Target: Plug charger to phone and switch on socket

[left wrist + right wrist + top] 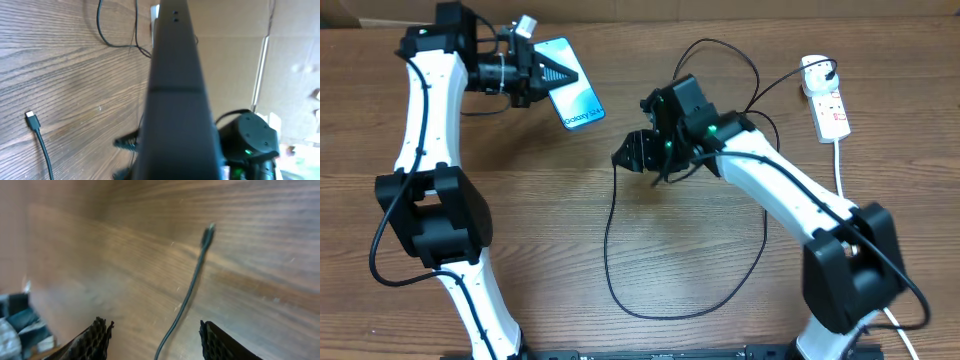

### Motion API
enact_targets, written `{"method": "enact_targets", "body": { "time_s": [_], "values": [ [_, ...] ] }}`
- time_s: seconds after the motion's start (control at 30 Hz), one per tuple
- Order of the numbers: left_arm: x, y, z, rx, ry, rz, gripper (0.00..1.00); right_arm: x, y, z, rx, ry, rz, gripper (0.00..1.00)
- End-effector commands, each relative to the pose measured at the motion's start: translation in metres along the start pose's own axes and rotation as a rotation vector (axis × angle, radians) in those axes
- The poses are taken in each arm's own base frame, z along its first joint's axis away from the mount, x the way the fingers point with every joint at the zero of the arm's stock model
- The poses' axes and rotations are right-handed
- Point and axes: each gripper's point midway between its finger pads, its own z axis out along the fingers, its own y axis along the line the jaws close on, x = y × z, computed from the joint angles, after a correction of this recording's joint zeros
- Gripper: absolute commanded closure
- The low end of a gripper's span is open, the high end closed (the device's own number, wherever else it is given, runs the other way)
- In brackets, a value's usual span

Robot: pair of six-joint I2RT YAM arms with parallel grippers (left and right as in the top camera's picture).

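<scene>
My right gripper will next pick up the charger by the plug's dark housing (614, 163) behind its metal tip. It can then plug the charger (610, 240) into the phone.
The phone (576, 97), its light blue screen facing up, is held tilted above the table at the upper left, with my left gripper (548, 74) shut on its long side. In the left wrist view the phone (175, 100) shows edge-on as a dark bar that hides my own jaws. The charger (610, 240) is a thin black cable looping across the table to the white socket (828, 100) at the far right. Its small plug tip (207, 235) lies on the wood. My right gripper (155, 342) hangs open over the cable, one finger on each side, touching nothing.
The wooden table runs to a cardboard wall (235, 45) at the back. The socket's thick white cord (840, 165) trails down the right side. Both arm bases (440, 215) stand near the front edge.
</scene>
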Motion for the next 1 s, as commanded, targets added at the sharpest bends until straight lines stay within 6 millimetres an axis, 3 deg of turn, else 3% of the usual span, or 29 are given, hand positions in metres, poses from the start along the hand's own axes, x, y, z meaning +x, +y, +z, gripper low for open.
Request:
{"method": "enact_targets", "body": {
  "time_s": [0.0, 0.2, 0.37, 0.57, 0.97],
  "values": [
    [-0.002, -0.019, -0.013, 0.103, -0.018, -0.024, 0.95, -0.024, -0.013, 0.018, 0.111, -0.043, -0.001, 0.43],
    [-0.004, -0.018, -0.018, 0.108, -0.028, -0.032, 0.96, -0.028, -0.018, 0.053, 0.178, -0.031, -0.04, 0.44],
    [-0.004, -0.018, -0.018, 0.109, -0.028, -0.033, 0.96, -0.025, -0.031, 0.073, 0.269, -0.046, -0.075, 0.44],
    [-0.004, -0.017, -0.018, 0.102, -0.029, -0.032, 0.96, -0.021, -0.033, 0.096, 0.272, -0.043, -0.108, 0.49],
    [-0.004, -0.017, -0.018, 0.1, -0.029, -0.031, 0.96, -0.017, -0.041, 0.115, 0.272, -0.035, -0.084, 0.53]
  ]
}}
